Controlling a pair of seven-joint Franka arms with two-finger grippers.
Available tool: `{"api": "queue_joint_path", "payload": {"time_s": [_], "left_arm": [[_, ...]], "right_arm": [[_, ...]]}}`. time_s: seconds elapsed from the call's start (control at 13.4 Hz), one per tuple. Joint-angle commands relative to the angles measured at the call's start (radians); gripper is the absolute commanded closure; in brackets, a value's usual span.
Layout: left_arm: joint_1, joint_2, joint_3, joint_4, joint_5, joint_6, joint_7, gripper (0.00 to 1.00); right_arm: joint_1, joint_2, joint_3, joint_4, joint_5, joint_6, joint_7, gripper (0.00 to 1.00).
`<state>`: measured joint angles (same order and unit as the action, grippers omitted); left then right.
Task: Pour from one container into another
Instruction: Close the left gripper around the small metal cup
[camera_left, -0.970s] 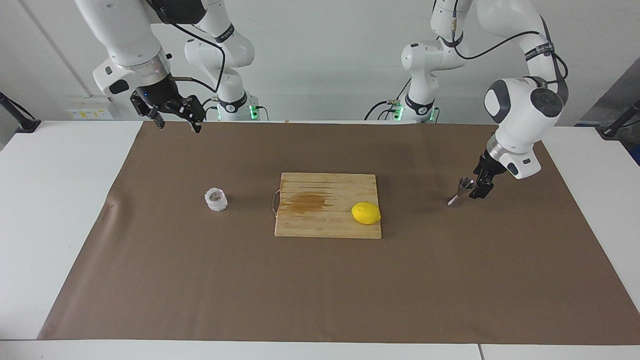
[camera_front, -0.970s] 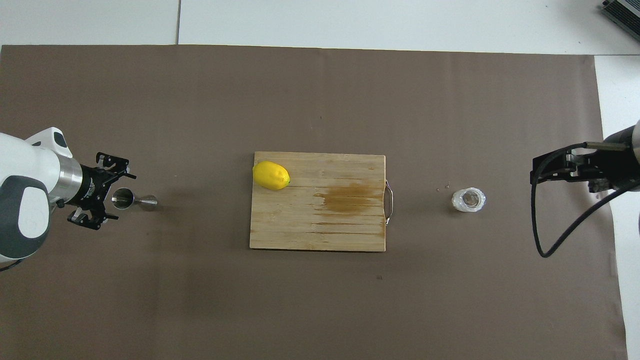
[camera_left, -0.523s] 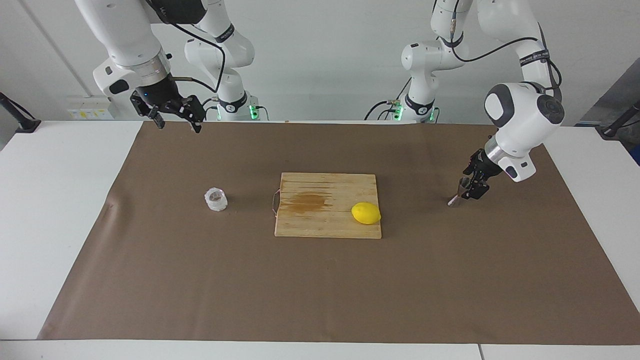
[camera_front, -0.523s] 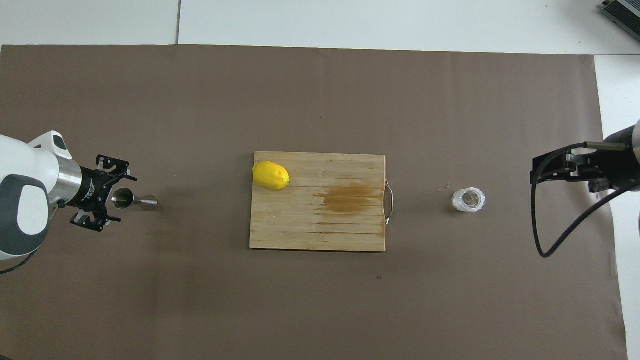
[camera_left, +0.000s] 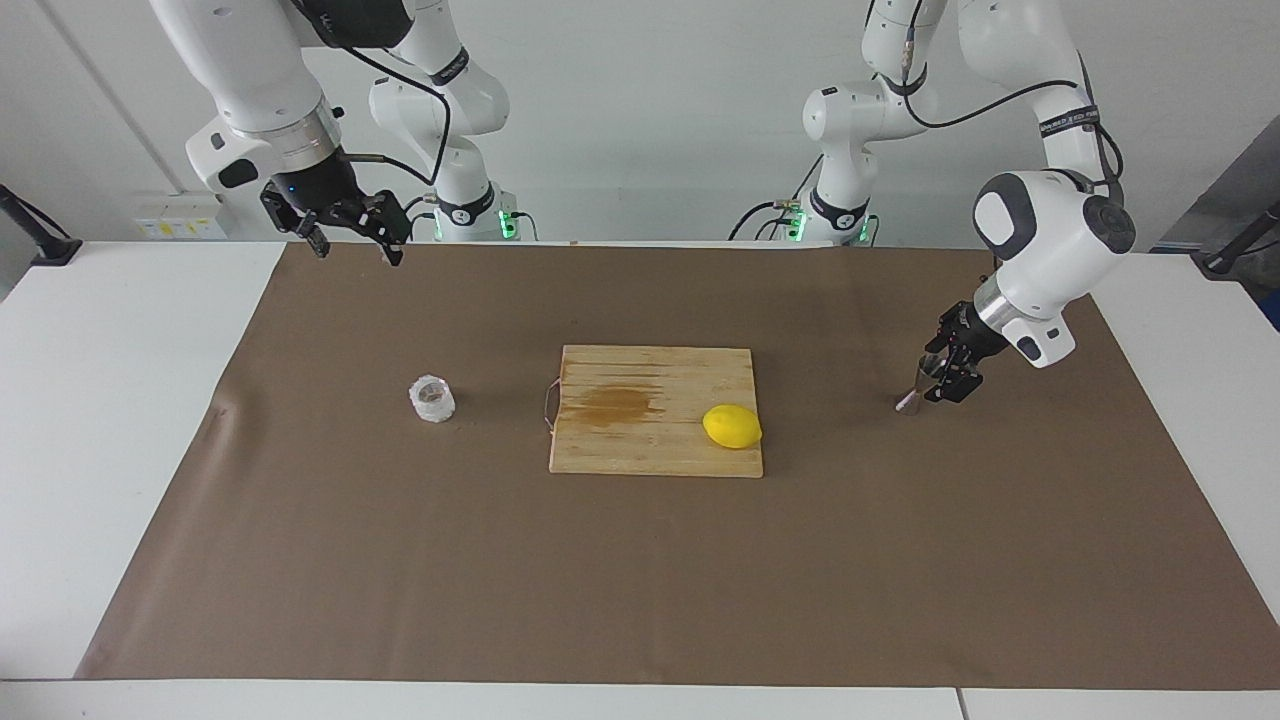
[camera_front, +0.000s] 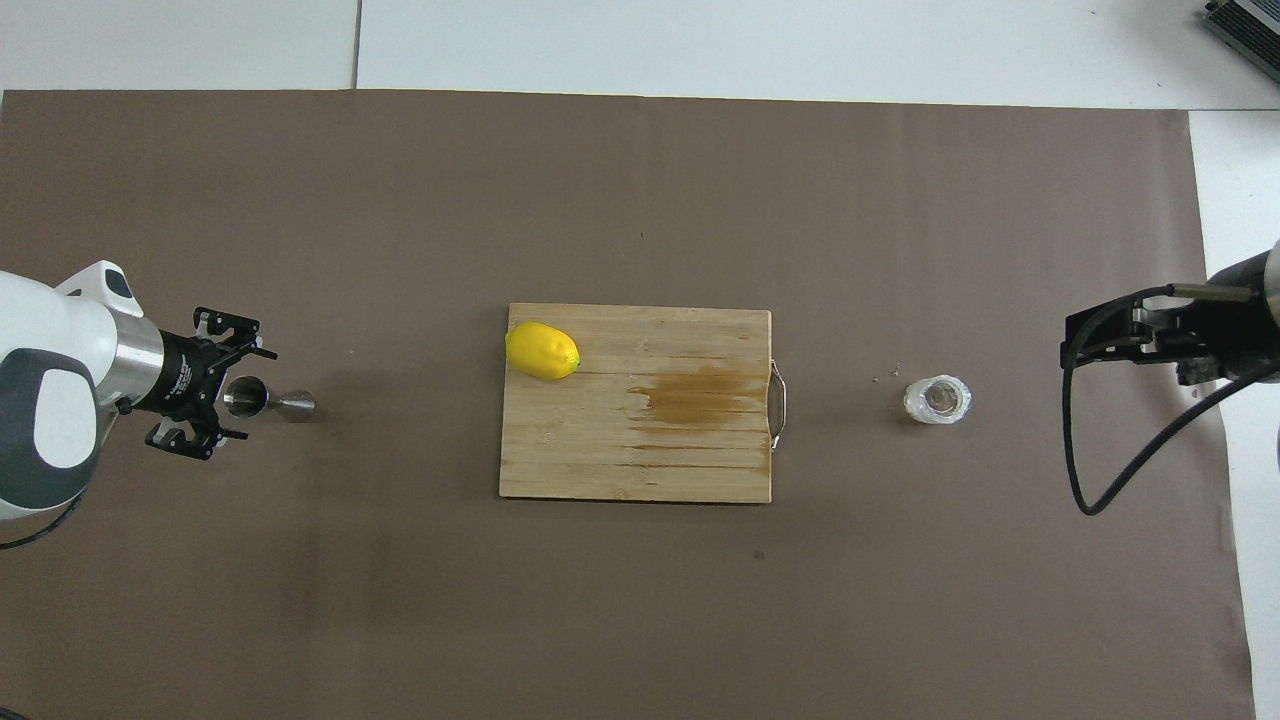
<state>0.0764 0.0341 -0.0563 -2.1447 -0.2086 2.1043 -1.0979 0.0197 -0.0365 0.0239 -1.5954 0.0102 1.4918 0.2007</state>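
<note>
My left gripper's open fingers reach past both sides of the steel jigger's upper cone, so it is time to close and catch the jigger.
The translucent crinkled plastic cup (camera_left: 432, 399) (camera_front: 937, 399) stands on the brown mat toward the right arm's end. The steel jigger (camera_left: 912, 392) (camera_front: 270, 401) stands on the mat toward the left arm's end. My left gripper (camera_left: 945, 378) (camera_front: 245, 393) is low at the jigger, open, with one finger on each side of its upper cone and a gap at each. My right gripper (camera_left: 358, 250) (camera_front: 1075, 345) waits open in the air over the mat's side edge, well away from the cup.
A wooden cutting board (camera_left: 650, 455) (camera_front: 620, 475) with a brown stain lies mid-table between the cup and the jigger. A yellow lemon (camera_left: 732, 426) (camera_front: 542, 351) rests on its corner toward the jigger. The brown mat (camera_left: 640, 580) covers most of the white table.
My left gripper has edged in around the jigger's upper cone as its wrist shifted. The right arm, cup and lemon have not moved.
</note>
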Motion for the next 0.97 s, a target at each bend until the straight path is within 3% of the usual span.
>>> {"api": "queue_joint_path", "payload": {"time_s": [0.0,0.15,0.22,0.37,0.75,0.82,0.9], "left_arm": [[0.014,-0.006,-0.005,-0.021,-0.018,0.025,0.032,0.05],[0.016,-0.006,-0.005,-0.021,-0.018,0.025,0.038,0.12],[0.016,-0.006,-0.005,-0.021,-0.018,0.026,0.039,0.24],[0.016,-0.008,-0.005,-0.026,-0.018,0.026,0.042,0.38],[0.014,-0.005,-0.005,-0.011,-0.017,0.008,0.043,0.92],[0.014,0.000,-0.005,0.011,-0.017,-0.010,0.043,1.00],[0.011,0.003,-0.005,0.031,-0.017,-0.024,0.041,1.00]], "right_arm": [[-0.006,-0.013,-0.005,-0.011,0.024,-0.004,-0.029,0.00],[-0.006,-0.013,-0.005,-0.011,0.024,-0.004,-0.029,0.00],[-0.006,-0.014,-0.005,-0.011,0.024,-0.004,-0.029,0.00],[-0.006,-0.013,-0.005,-0.011,0.024,-0.004,-0.029,0.00],[-0.006,-0.013,-0.005,-0.011,0.024,-0.004,-0.029,0.00],[-0.006,-0.013,-0.005,-0.011,0.024,-0.004,-0.029,0.00],[-0.006,-0.013,-0.005,-0.011,0.024,-0.004,-0.029,0.00]]}}
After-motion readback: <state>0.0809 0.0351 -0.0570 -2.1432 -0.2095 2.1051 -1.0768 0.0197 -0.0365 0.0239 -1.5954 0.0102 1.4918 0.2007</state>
